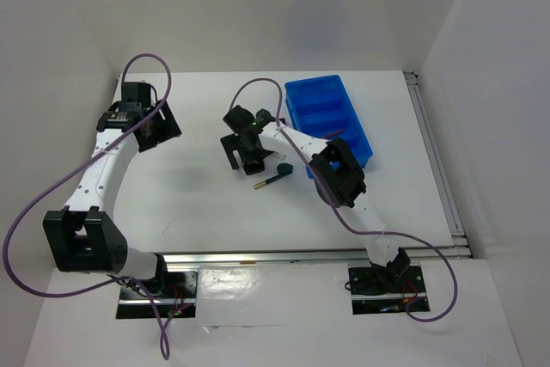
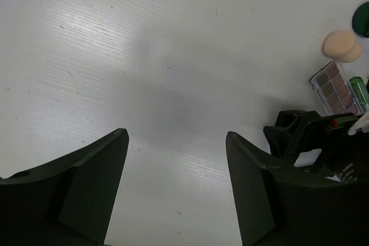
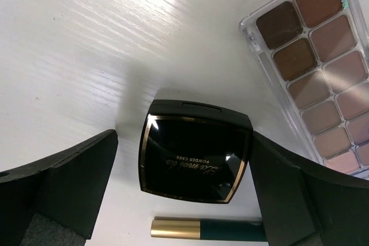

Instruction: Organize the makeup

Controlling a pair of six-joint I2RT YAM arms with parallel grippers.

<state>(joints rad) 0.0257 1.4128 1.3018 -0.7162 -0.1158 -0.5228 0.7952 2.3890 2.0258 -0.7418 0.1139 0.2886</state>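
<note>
The robot's right gripper needs to close on the compact now, since the dark square compact (image 3: pixel 195 151) is between both fingers, and one finger is level with its gold rim.
My right gripper (image 3: pixel 184 142) is open and hangs low over the table, its fingers on either side of a dark square compact (image 3: pixel 195 151) with a gold rim. The right finger is at the compact's edge; the left finger stands apart from it. A brownish palette (image 3: pixel 323 67) lies at the upper right, and a gold-and-dark-green tube (image 3: pixel 207 230) lies just below the compact. In the top view the right gripper (image 1: pixel 245 159) hides the compact. My left gripper (image 2: pixel 177 142) is open and empty over bare table. A peach sponge (image 2: pixel 342 46) and a green round compact (image 2: pixel 362 18) lie far right in the left wrist view.
The blue compartment tray (image 1: pixel 331 118) stands at the back right, behind the right arm. A tube (image 1: pixel 271 181) and a green compact (image 1: pixel 284 167) lie beside the right gripper. The left gripper (image 1: pixel 150 131) is at the table's left side. White walls enclose the table.
</note>
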